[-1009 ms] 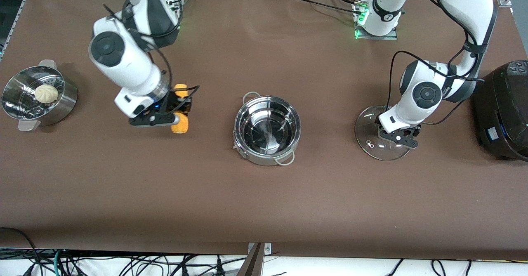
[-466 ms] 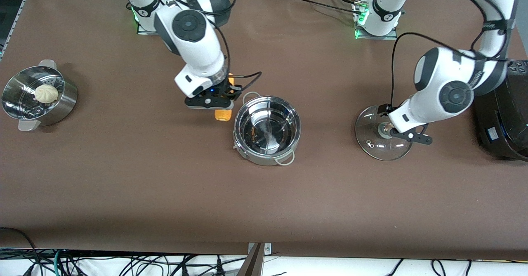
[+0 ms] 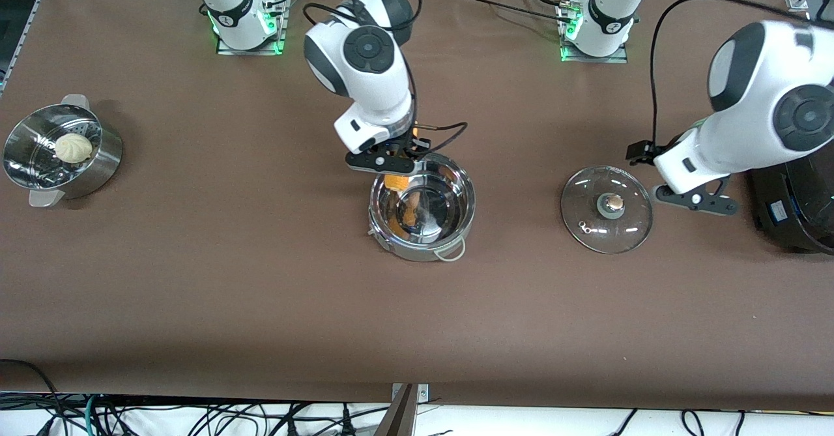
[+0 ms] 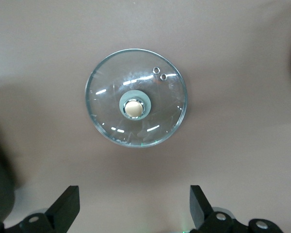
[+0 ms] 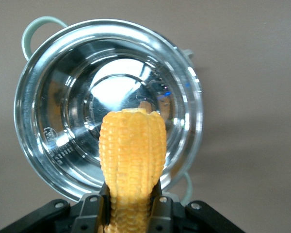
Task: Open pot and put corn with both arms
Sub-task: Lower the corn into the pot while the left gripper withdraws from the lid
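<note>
The corn is still hanging above the pot's bowl, so the right gripper should lower the corn before it opens.
The pot stands open in the middle of the table, shiny and empty inside. My right gripper is shut on the corn and holds it level, across the fingers, over the pot's rim on the side toward the robots' bases. In the right wrist view the corn hangs over the pot's bowl, clamped in the right gripper. The glass lid lies flat on the table toward the left arm's end. My left gripper is open and empty, up in the air beside the lid. In the left wrist view the lid lies below the left gripper.
A perforated steamer bowl with a bun stands at the right arm's end of the table. A big black appliance stands at the left arm's end, close to my left gripper.
My right arm has carried the corn from the right arm's side of the table to over the pot. My left gripper has left the lid's knob, risen and moved toward the black appliance.
</note>
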### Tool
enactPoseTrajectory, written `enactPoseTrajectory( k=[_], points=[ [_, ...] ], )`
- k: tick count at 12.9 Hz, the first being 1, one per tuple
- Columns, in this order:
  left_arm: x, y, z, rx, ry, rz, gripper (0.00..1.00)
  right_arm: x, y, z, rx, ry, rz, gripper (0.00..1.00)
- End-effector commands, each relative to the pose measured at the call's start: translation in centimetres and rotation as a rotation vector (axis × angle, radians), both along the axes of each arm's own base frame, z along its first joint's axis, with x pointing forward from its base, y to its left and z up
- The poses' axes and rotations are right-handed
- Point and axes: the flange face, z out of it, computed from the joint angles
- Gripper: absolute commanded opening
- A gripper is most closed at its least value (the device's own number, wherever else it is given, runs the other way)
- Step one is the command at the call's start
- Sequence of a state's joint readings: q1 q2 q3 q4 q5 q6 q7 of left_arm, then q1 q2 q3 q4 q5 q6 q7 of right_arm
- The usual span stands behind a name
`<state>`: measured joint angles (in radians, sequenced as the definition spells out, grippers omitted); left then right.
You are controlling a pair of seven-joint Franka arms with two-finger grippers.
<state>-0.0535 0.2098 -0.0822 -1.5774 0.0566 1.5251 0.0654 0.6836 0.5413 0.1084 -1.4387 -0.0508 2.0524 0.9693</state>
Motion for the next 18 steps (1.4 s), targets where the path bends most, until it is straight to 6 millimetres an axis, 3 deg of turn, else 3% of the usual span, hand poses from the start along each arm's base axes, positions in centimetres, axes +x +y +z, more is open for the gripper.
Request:
enactPoseTrajectory(
  k=[1,4,6,7,12,15,16,18],
  points=[
    [0.5,0.9,7.0,-0.041,-0.067,0.014,1.00,2.0,1.6,-1.6,-0.009,-0.029,-0.023,0.10],
    [-0.3,1.9,9.4,-0.040,-0.118,0.030,1.00,2.9,2.8,-3.5,0.010,-0.044,-0.022,0.10],
    [-1.7,4.0,10.8,-0.036,-0.187,0.067,1.00,3.2,3.1,-4.9,0.015,-0.056,-0.022,0.10],
    [-2.8,4.5,10.8,-0.034,-0.224,0.088,1.00,3.3,3.2,-5.3,0.016,-0.069,-0.021,0.10],
    [-4.2,4.6,10.4,-0.017,-0.253,0.228,1.00,3.7,3.4,-8.1,0.009,-0.087,-0.016,0.10],
    [-5.1,4.5,10.1,-0.049,-0.253,0.239,1.00,3.8,3.5,-8.6,0.015,-0.091,-0.015,0.10],
    [-5.5,5.5,9.7,-0.094,-0.254,0.274,1.00,3.8,3.5,-8.7,0.015,-0.091,-0.015,0.11],
    [-5.6,5.6,9.8,-0.100,-0.258,0.275,1.00,3.8,3.5,-8.7,0.015,-0.091,-0.015,0.14]
  ],
)
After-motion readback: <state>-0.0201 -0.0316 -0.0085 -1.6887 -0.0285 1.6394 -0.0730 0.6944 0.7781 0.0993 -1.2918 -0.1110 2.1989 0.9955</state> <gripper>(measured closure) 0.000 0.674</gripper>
